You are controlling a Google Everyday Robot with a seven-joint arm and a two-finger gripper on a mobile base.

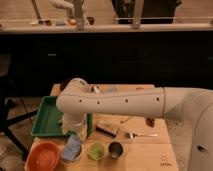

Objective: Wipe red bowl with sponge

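Observation:
I will grab the blue-grey sponge by its body [71, 148] next, so it can wipe the red bowl [44, 156].
The red bowl [44, 156] is a wide orange-red dish at the table's front left corner. Just to its right lies the light blue sponge [72, 147], resting on a small white bowl. My white arm reaches in from the right, bends over the green tray and turns down. My gripper [75, 133] hangs at its end, directly over the sponge's far edge and right of the red bowl. It is open with nothing in it. The arm's wrist hides most of it.
A green tray [46, 119] sits behind the red bowl. A small green bowl [96, 150] and a metal cup [116, 149] stand right of the sponge. A brown-and-grey block [107, 129] and a fork [141, 135] lie mid-table. A dark counter runs behind.

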